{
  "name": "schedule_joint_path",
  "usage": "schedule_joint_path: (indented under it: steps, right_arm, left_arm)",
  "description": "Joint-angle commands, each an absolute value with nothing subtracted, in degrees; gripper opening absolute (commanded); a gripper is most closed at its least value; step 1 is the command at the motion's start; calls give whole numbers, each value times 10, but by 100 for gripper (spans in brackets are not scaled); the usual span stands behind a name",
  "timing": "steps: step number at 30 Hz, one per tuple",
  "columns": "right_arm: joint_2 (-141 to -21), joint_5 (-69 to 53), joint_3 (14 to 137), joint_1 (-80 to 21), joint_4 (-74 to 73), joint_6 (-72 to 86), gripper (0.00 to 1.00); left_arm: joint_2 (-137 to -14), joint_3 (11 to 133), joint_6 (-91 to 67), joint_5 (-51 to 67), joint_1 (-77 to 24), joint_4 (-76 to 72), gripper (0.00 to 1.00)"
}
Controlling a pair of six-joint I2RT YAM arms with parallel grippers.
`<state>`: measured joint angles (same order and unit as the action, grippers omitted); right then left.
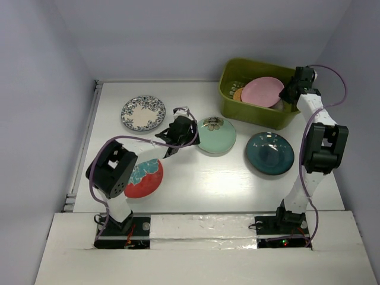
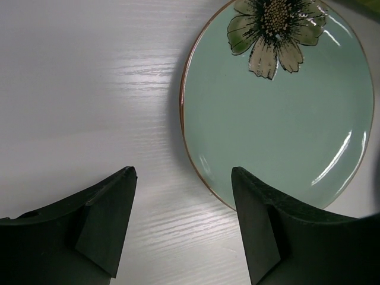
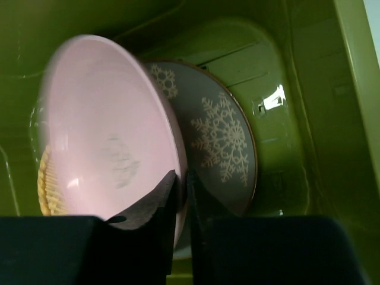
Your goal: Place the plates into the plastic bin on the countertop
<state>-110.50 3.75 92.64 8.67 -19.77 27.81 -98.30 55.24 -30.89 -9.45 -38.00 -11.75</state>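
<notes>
My left gripper should first move toward the plate and then close. Its fingers have mostly bare countertop between them, short of the mint green plate's rim (image 1: 199, 144) (image 2: 200, 179), so they would miss if they closed now.
The olive-green plastic bin (image 1: 228, 95) stands at the back right of the countertop. My right gripper (image 1: 291, 92) is shut on the rim of the pink plate (image 1: 262, 91) and holds it tilted inside the bin; in the right wrist view the pink plate (image 3: 107, 130) leans over the grey patterned plate (image 3: 222, 136), with the orange plate (image 3: 44, 184) behind. My left gripper (image 1: 181, 132) is open at the left edge of the mint green plate (image 1: 217, 135), also seen in the left wrist view (image 2: 285, 119). The white floral-rim plate (image 1: 143, 113), red-and-teal plate (image 1: 144, 178) and dark teal plate (image 1: 270, 152) lie on the countertop.
Pale lilac walls bound the white countertop (image 1: 196, 184) on the left, back and right. The red-and-teal plate lies partly under my left arm. The bin's front wall (image 1: 255, 116) stands between the dark teal plate and the plates inside.
</notes>
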Motion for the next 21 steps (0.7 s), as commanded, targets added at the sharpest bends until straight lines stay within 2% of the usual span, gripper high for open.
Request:
schedule_joint_path:
  steps: [1,5,8,9,11,12,15,17,21]
  right_arm:
    - [-1110,73,971,91,-204,259,19]
    - [-1123,77,981,91,-214,254,28]
    - [-1120,70,984,91,-217,256,29]
    - [-1115,69,977,91,-214,258,40]
    - [-1092,63,971,91,-205,264,55]
    - [-1081,60,968,91,-200,267,67]
    - [-1035,34,937,91,-172,279,80]
    - [-1009,21,919,91,-158,286,83]
    - [-930,-27,840,91,-91,326,83]
  left_arm:
    - [-992,574,-304,-92,-374,-146,63]
    - [-1024,590,-305,-93,-374,-145,62]
    - [-1037,592,-306,-100,-369,-149,61]
    - [-1040,592,-308,-100,-369,-151,61]
    - [-1050,593,-312,-98,-369,-156,61]
    - [-1055,594,-316,-94,-364,-163,61]
    - [-1076,604,-326,-74,-364,-173,59]
    - [-1082,606,-330,-68,-364,-178,58]
    - [-1096,605,-347,-53,-359,-204,52]
